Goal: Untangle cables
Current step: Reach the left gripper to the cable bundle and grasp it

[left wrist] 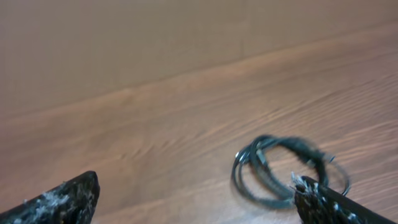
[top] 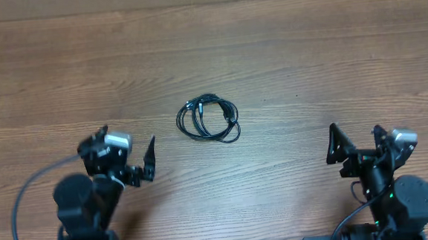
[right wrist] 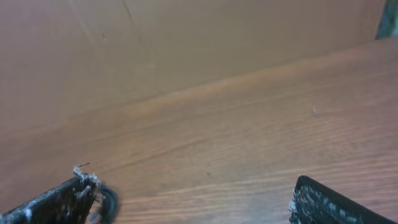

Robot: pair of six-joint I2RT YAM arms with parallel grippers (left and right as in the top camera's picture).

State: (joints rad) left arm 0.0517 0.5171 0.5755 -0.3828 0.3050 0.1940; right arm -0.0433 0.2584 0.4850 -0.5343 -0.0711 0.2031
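Note:
My left gripper grabs the black coil by the bundled loops on its nearest side next, so the plug ends stay free for my right gripper to untangle.
The cables (top: 208, 120) lie as one small black coil with silvery plug ends on the middle of the wooden table (top: 284, 49). My left gripper (top: 125, 157) is open and empty, to the left and nearer than the coil. My right gripper (top: 357, 144) is open and empty, well to the right of it. In the left wrist view the coil (left wrist: 271, 201) lies just beyond the right finger of the open jaws (left wrist: 196, 190). In the right wrist view a bit of the coil (right wrist: 111, 200) shows beside the left finger of the open jaws (right wrist: 194, 186).
A plain brown wall (right wrist: 186, 43) rises behind the table's far edge. Thick black wires (top: 25, 192) run from the arm bases at the near edge.

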